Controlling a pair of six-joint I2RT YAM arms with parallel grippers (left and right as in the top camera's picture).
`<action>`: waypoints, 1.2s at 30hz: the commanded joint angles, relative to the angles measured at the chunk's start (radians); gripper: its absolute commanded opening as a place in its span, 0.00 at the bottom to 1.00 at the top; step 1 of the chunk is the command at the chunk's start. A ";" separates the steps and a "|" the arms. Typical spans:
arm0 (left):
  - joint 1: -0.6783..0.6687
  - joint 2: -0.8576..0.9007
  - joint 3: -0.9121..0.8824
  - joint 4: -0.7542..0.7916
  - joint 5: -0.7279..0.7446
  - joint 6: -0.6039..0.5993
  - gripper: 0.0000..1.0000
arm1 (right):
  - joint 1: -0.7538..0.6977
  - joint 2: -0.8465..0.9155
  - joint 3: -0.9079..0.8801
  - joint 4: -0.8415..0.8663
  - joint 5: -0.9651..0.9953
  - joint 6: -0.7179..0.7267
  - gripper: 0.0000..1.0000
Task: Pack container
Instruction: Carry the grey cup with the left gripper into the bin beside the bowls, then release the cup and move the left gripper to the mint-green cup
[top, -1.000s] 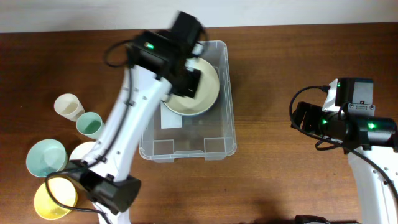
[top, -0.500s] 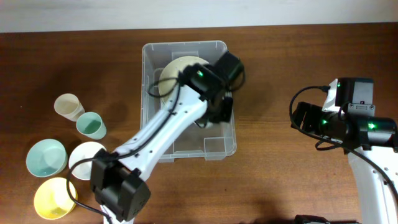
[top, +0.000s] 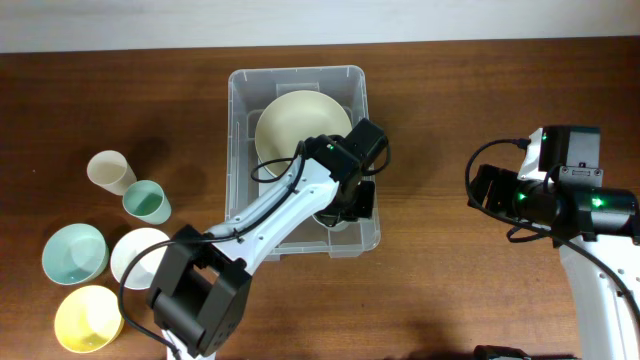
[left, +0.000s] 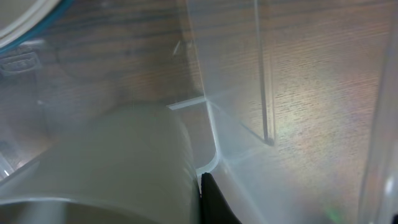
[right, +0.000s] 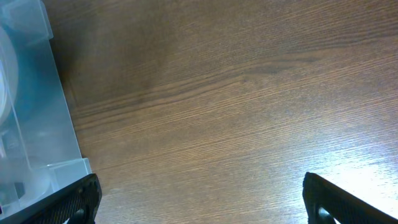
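Observation:
The pale cup's closed end (left: 142, 124) points down at the container's bottom, inside the container's sides, so it is now time for my left gripper to release the pale cup.
The container (top: 241, 150), a clear plastic tub, stands mid-table and holds a cream bowl (top: 300, 125) in its far half. My left gripper (top: 340, 212) is down inside the container's near right corner. In the left wrist view a pale cup (left: 106, 168) fills the lower left, pressed against my one visible black finger (left: 208, 202), with the container's clear wall (left: 236, 81) beside it. The other finger is hidden. My right gripper (right: 202, 205) is open and empty over bare wood, right of the container's corner (right: 37, 124).
At the left of the table stand a cream cup (top: 109, 171), a green cup (top: 146, 201), a teal bowl (top: 74, 252), a white bowl (top: 138, 255) and a yellow bowl (top: 88, 318). The right arm (top: 560, 195) is at the right side.
My left arm has swung from the container's far end down into its near right corner. The cream bowl is now uncovered in the container. The right arm has not moved.

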 joint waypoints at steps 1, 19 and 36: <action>0.002 0.014 -0.005 0.011 0.011 -0.016 0.00 | 0.003 -0.004 0.004 0.000 -0.002 0.005 0.99; 0.002 0.012 0.037 0.002 0.011 0.045 0.45 | 0.003 -0.004 0.004 0.000 -0.002 0.005 0.99; 0.226 -0.077 0.511 -0.403 -0.400 0.062 0.58 | 0.003 -0.004 0.004 0.000 -0.002 0.004 0.99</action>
